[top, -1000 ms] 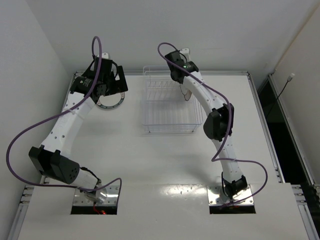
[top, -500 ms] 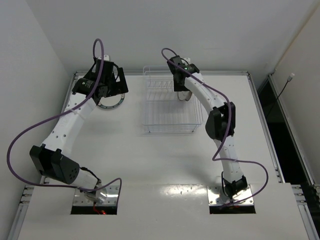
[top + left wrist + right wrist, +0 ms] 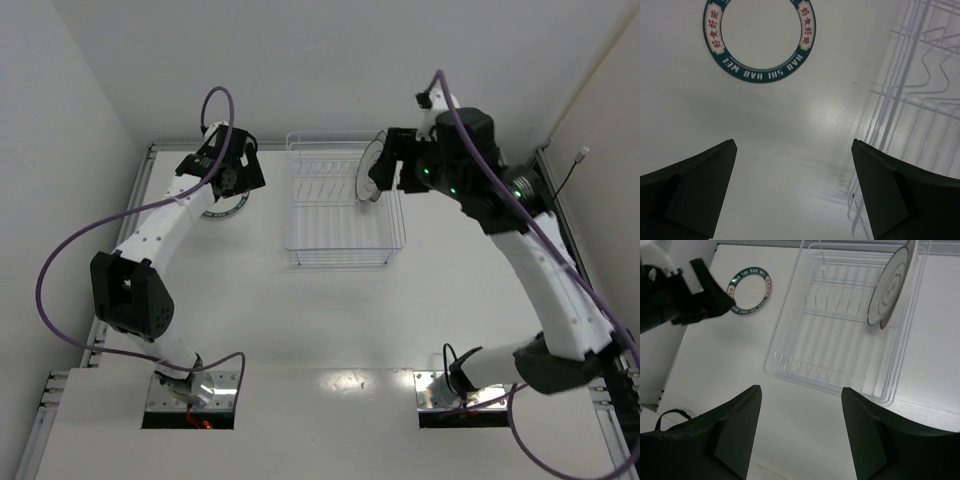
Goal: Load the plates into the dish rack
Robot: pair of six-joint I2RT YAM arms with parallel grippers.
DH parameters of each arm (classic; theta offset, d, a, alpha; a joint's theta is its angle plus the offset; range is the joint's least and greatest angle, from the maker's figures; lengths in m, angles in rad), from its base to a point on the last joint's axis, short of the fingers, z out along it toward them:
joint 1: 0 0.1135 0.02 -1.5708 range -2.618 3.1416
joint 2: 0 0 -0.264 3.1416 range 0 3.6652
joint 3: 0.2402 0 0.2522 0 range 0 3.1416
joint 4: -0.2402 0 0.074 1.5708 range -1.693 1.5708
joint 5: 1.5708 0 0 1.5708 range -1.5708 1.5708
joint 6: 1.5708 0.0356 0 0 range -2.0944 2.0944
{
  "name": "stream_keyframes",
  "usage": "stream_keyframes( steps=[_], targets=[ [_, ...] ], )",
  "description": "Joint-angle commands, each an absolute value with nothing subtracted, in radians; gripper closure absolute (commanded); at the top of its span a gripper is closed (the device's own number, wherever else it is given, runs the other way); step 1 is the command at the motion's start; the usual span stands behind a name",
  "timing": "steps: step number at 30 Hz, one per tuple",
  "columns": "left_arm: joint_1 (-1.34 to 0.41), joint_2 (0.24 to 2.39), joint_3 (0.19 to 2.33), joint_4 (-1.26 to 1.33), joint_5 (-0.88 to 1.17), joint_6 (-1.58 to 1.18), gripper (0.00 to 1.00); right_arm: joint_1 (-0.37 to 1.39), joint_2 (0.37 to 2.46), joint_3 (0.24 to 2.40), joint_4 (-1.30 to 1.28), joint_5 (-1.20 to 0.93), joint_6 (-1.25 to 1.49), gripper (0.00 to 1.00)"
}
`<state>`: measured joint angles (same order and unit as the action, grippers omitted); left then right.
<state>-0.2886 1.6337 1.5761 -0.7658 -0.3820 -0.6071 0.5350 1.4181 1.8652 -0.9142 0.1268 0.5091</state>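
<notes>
The teal-rimmed plate point(image 3: 228, 207) should be grabbed next by my left gripper, across its rim toward the dish rack. The opposite edge then stays free to go into a slot.
The dish rack point(image 3: 340, 258) is a clear thin-wire basket at the table's back middle. A grey-ringed white plate point(image 3: 888, 289) stands on edge in a slot at the rack's right end point(image 3: 815, 377). My right gripper point(image 3: 801, 389) hangs open and empty, high above and in front of the rack; the top view shows it point(image 3: 390, 165) beside that plate point(image 3: 366, 178). A teal-rimmed plate point(image 3: 760, 76) lies flat on the table left of the rack point(image 3: 920, 95). My left gripper point(image 3: 793, 145) is wide open well above the table near this plate point(image 3: 228, 207), holding nothing.
White walls close in behind and on both sides of the table. The left arm's fingers point(image 3: 705, 290) show in the right wrist view beside the teal plate point(image 3: 735, 287). A purple cable loops off each arm.
The right gripper has opened, left the grey-ringed plate standing in the rack, and risen up and away to the right. The left gripper has shifted slightly right above the teal plate.
</notes>
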Motion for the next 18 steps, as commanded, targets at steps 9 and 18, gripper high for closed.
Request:
stream_keyframes(
  steps=[9,18],
  targets=[
    [-0.287,1.992,1.643,-0.419,-0.528,-0.238,0.00,0.520,1.104,1.678,-1.070,0.112,0.543,0.36],
    [-0.241,2.282,1.827,-0.457,-0.517,-0.225,0.00,0.529,1.184,1.735,-1.146,0.067,0.534,0.36]
  ],
)
